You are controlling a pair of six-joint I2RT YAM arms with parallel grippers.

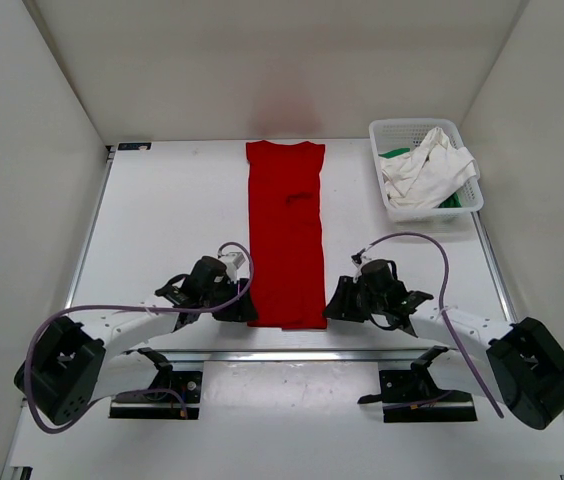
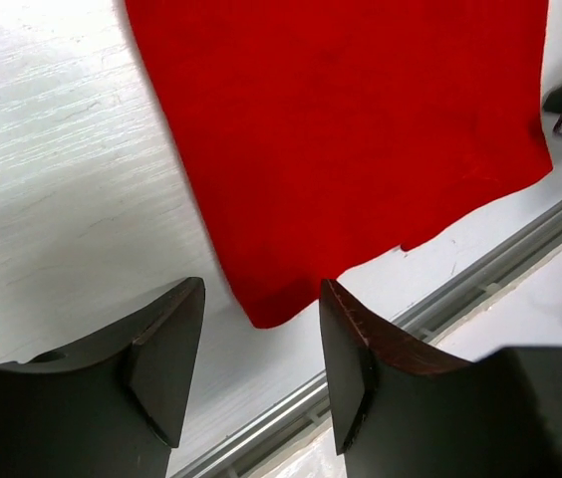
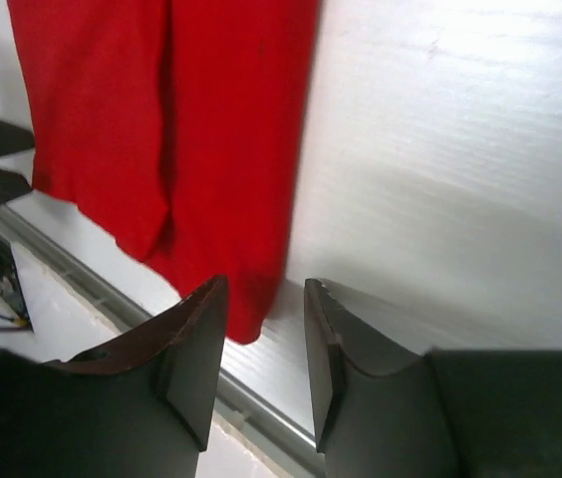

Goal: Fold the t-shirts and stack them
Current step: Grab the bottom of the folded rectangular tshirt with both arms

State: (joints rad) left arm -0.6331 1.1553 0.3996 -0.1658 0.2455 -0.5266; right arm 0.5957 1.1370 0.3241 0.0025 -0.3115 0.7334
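The red t-shirt should be grabbed next by its near corner with my left gripper. This matches the right gripper's corner, so the t-shirt can be folded evenly.
A bright red t-shirt lies flat down the middle of the table, folded into a long narrow strip. My left gripper hangs just off its near left corner, jaws open, and only the corner of the red t-shirt shows beyond its empty fingers. My right gripper is at the near right corner, open too, the red t-shirt corner lying past its fingertips without being pinched. An off-white t-shirt is bunched in the basket, with a bit of a green t-shirt peeking from under it.
A white plastic mesh basket stands at the back right of the table. A metal rail runs along the near edge between the arm bases. White walls close in the table on three sides.
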